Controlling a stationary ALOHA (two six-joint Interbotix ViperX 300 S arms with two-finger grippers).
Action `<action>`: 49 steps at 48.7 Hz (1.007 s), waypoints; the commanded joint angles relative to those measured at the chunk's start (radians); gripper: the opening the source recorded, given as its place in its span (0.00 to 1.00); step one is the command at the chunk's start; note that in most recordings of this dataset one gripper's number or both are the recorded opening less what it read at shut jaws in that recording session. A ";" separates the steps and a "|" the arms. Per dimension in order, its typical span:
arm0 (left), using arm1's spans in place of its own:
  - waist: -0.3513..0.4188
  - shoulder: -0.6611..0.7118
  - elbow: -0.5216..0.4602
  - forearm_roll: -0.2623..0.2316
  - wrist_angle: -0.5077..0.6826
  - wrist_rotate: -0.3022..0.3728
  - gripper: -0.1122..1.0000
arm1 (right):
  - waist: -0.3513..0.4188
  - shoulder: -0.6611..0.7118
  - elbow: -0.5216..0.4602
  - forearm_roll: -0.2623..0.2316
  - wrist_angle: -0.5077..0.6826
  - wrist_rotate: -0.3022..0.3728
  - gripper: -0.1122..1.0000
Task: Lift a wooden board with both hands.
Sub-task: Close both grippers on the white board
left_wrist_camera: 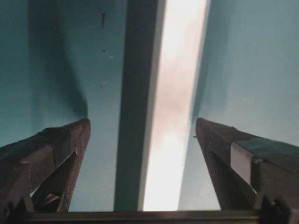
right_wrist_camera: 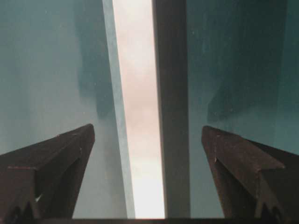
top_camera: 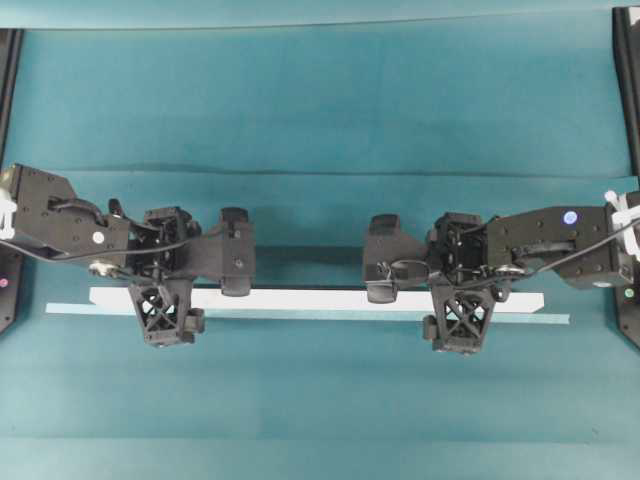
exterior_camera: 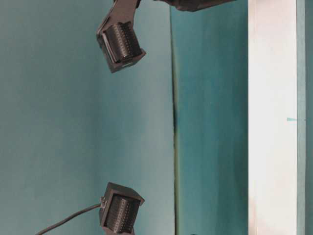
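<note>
My left gripper should close on the board now. Its fingers reach down around the board, one of them beside the board's shaded side [left_wrist_camera: 133, 116], so they would hold the board.
The wooden board [top_camera: 320, 299] is a long white plank lying flat across the teal table, left to right. My left gripper [top_camera: 164, 290] hangs over its left part, open, one finger on each side of it. In the left wrist view the board [left_wrist_camera: 175, 116] runs between the two fingertips [left_wrist_camera: 83, 128] without touching either. My right gripper [top_camera: 461, 292] straddles the right part the same way, open. In the right wrist view the board [right_wrist_camera: 138, 116] lies between wide-spread fingers [right_wrist_camera: 210, 135]. At table level the board [exterior_camera: 271, 122] shows as a white band.
A thin pale teal strip [top_camera: 300, 316] lies along the board's near edge and sticks out past both ends. Black frame posts [top_camera: 628, 80] stand at the table's far corners. Two black ridged finger pads [exterior_camera: 120, 46] show in the table-level view.
</note>
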 commanded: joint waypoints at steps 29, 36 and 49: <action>-0.014 -0.026 -0.008 0.002 -0.005 -0.005 0.26 | 0.005 0.029 -0.003 -0.002 -0.008 0.005 0.29; -0.012 -0.026 -0.006 0.002 -0.005 -0.005 0.26 | 0.005 0.029 -0.005 -0.002 -0.009 0.003 0.29; -0.011 -0.028 -0.015 0.002 0.002 -0.008 0.26 | 0.005 0.028 -0.009 0.002 0.005 0.005 0.29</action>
